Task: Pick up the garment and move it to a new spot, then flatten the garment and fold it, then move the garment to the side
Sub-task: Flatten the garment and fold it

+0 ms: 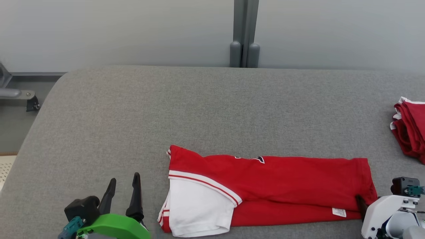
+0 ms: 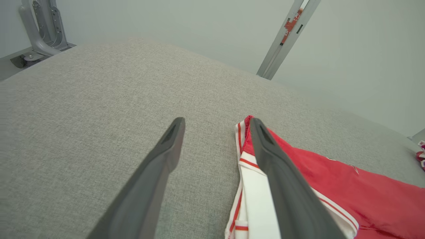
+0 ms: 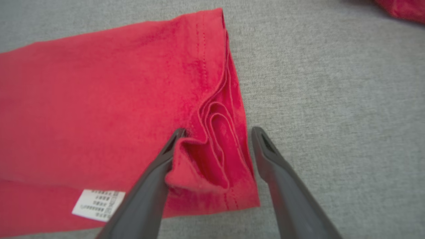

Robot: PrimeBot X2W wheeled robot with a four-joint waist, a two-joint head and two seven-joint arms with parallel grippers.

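Note:
My fingers are on either side of the shirt's bunched hem folds, which stand up while the shirt's body (image 1: 295,175) (image 3: 99,107) lies flat. My right gripper needs to grab the shirt by those folds next.
The garment (image 1: 282,186) is a red shirt with a white, red-striped sleeve, folded into a long band along the near side of the grey padded table (image 1: 199,106). My left gripper (image 1: 124,178) hovers open above bare table just left of the sleeve end, holding nothing. From the left wrist, its right finger (image 2: 282,186) overlaps the sleeve edge of the garment (image 2: 348,186). My right gripper (image 3: 218,131) is open at the hem corner of the garment (image 3: 99,99). Its jaws straddle the bunched hem folds, the left fingertip against the cloth. A white care label (image 3: 98,205) lies near that finger.
A second red and white garment (image 1: 410,129) lies bunched at the table's right edge. A grey post (image 1: 244,33) stands behind the table against the pale wall. A metal bracket (image 1: 16,94) sits off the left edge. Bare table stretches beyond the shirt.

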